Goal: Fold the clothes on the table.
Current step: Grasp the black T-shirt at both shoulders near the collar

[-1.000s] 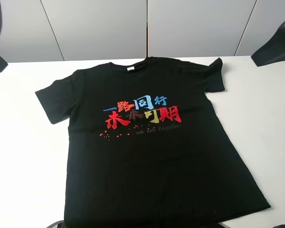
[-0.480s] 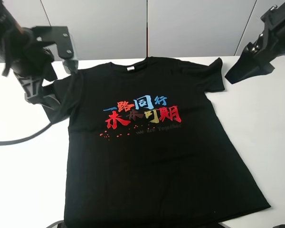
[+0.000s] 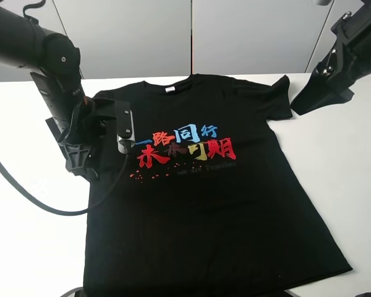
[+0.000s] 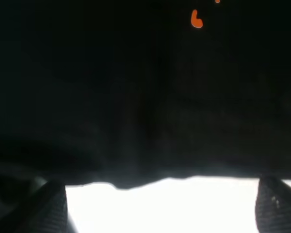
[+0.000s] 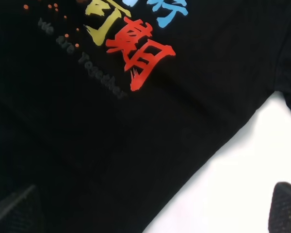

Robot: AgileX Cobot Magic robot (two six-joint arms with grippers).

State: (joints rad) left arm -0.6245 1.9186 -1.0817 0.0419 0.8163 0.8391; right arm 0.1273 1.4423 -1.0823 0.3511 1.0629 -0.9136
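White tabletop fills the gap between my left gripper's fingers, so it isn't time to close on the black T-shirt's side edge yet. My left gripper should first go down toward the print.
The black T-shirt lies flat and face up on the white table, with the coloured characters on the chest and the white neck label at the far edge. My left gripper is low over the shirt's left sleeve. In the left wrist view the gripper is open and empty, straddling the shirt's edge over white table. My right gripper hangs above the table beside the right sleeve. In the right wrist view it is open and empty, looking at the print.
A black cable from the left arm loops over the table to the left of the shirt. Grey wall panels stand behind the table's far edge. The shirt's hem reaches the near edge.
The left arm has swung from the far left corner down over the left sleeve, hiding it. The right arm has moved in from the far right and down towards the right sleeve. The shirt has not moved.
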